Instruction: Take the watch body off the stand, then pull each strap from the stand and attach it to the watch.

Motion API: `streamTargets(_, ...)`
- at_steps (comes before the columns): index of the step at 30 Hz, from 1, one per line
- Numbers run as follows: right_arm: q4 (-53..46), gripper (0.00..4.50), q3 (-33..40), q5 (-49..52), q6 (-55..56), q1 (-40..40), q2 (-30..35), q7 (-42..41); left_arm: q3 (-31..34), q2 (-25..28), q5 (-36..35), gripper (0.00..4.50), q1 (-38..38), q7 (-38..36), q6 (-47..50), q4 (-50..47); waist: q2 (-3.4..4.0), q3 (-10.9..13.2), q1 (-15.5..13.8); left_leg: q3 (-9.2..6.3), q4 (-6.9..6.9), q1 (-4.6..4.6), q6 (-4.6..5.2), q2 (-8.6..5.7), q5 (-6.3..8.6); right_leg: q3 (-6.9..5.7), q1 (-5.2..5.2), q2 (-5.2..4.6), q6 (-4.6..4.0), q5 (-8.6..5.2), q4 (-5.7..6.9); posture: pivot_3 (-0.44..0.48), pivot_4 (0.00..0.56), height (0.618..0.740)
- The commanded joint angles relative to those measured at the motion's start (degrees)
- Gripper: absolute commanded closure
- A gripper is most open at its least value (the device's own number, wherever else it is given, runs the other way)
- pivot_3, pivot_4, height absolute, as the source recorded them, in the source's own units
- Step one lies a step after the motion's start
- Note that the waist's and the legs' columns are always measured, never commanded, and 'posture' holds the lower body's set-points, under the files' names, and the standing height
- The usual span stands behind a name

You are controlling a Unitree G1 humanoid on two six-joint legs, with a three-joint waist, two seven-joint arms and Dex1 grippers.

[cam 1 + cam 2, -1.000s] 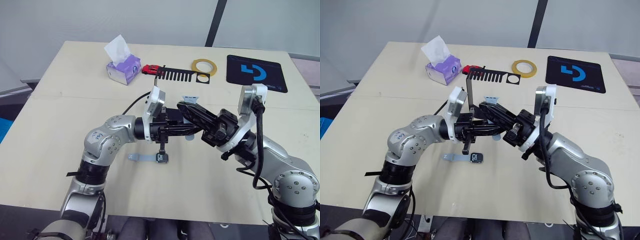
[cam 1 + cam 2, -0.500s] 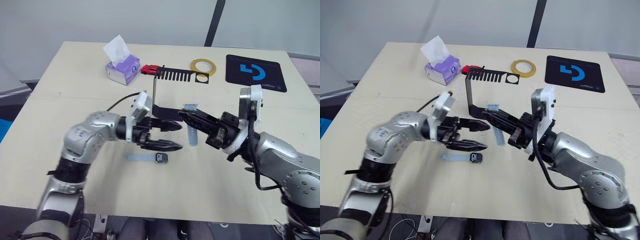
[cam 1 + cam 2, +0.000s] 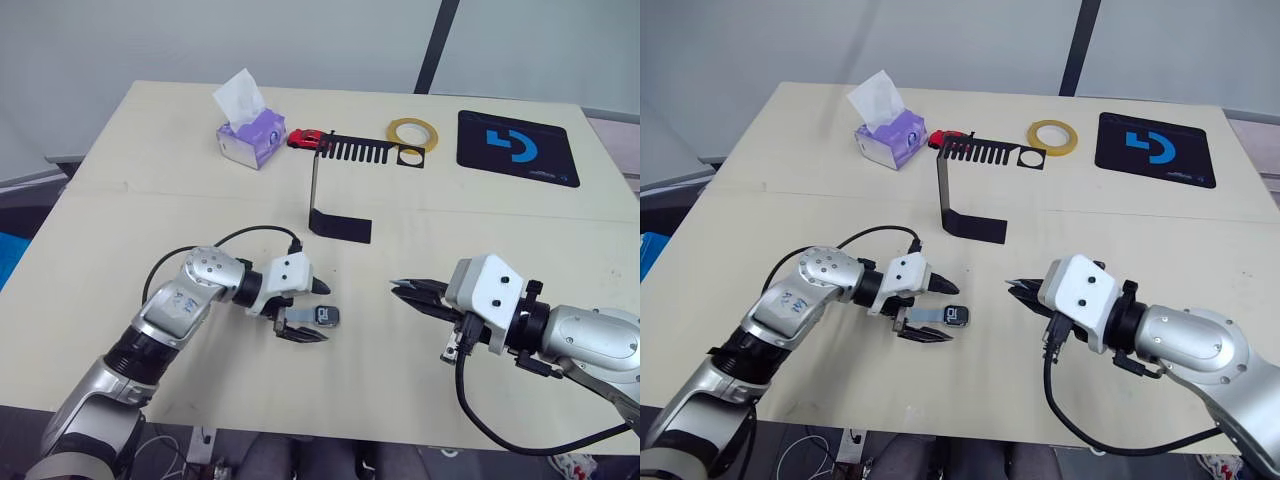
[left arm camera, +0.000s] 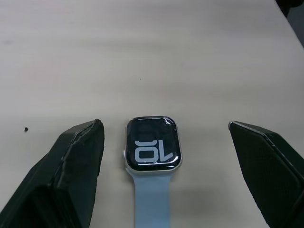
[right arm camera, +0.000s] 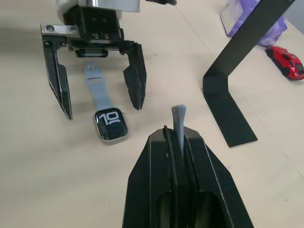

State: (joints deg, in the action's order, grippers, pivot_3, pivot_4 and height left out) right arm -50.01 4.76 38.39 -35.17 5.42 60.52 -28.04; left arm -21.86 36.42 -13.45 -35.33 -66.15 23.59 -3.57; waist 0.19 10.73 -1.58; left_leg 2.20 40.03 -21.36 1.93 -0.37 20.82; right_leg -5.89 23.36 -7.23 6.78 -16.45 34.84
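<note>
The left gripper grabs the sides of the watch body's case next, to attach the other strap.
The watch body lies face up on the table with one pale blue-grey strap joined to it. My left gripper is open and low over the table. Its fingers stand on either side of the watch without touching it. To the right, my right gripper is shut on the other strap, whose end sticks up between its closed fingers. That gripper points toward the watch from a short way off. The black stand rises behind both grippers, with its comb bar above.
A purple tissue box and a red toy car sit at the back, left of the comb bar. A yellow tape ring and a black mat with a blue logo lie at the back right.
My left gripper has opened and dropped from beside the stand to straddle the watch. My right gripper has drawn back to the right and down, keeping the strap.
</note>
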Motion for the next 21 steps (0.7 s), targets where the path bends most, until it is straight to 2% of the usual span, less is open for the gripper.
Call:
streamTargets(1,-3.6,4.50,2.3,-2.6,2.2,-2.5,-1.4,-1.2,-1.2,-2.4,5.4,0.04,0.4,5.1,-2.3,1.7,0.00,0.0,0.0,0.00,0.02,0.01,0.00,0.00,0.00,0.00,-0.01,0.00,0.00,0.00,0.02,0.000,0.150,0.738)
streamTargets(21,-3.6,4.50,2.0,-6.7,1.9,-3.1,-5.7,-3.5,-1.1,-4.1,9.5,0.04,2.3,6.3,-1.8,2.1,0.00,0.0,0.0,-0.01,0.07,0.10,-0.01,-0.01,-0.01,-0.01,-0.07,-0.01,0.00,0.00,0.12,0.000,0.150,0.738)
